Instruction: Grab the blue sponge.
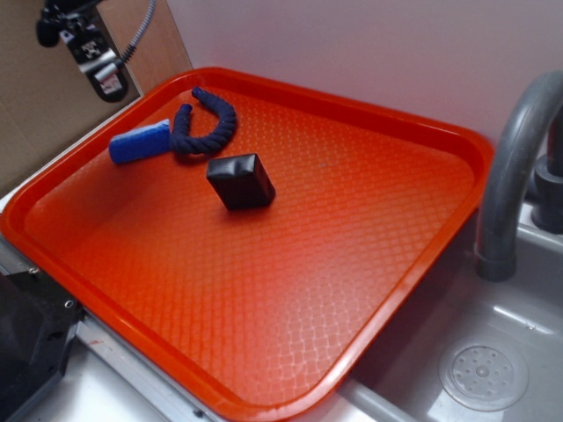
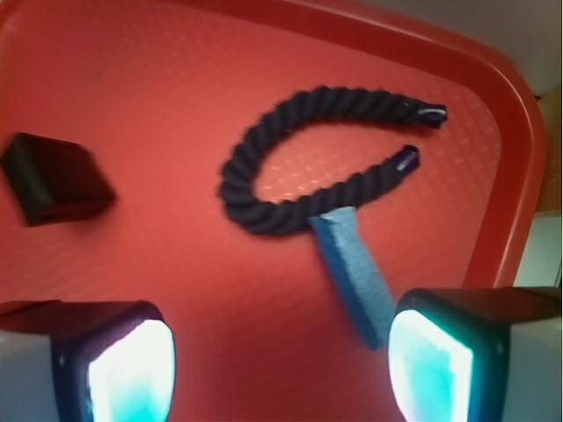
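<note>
The navy rope (image 1: pixel 208 123) lies against one end of the blue sponge, so my gripper needs to grab the sponge by its long sides next, where the tray (image 1: pixel 290 290) is open.
The blue sponge (image 1: pixel 139 143) lies at the far left of the red tray (image 1: pixel 290 290), one end against a dark navy rope (image 1: pixel 208 123) bent into a curve. In the wrist view the blue sponge (image 2: pixel 354 274) runs from the rope (image 2: pixel 290 163) down toward the right fingertip (image 2: pixel 431 365). My gripper (image 2: pixel 281 374) is open, nothing between its fingers. In the exterior view the gripper (image 1: pixel 88 48) hangs well above the tray's far left corner, above the sponge.
A glossy black block (image 1: pixel 241 181) sits right of the sponge, seen also as the black block (image 2: pixel 57 178) in the wrist view. A grey faucet (image 1: pixel 515 176) and a sink with its drain (image 1: pixel 483 375) lie right of the tray. A brown board (image 1: pixel 35 114) stands behind.
</note>
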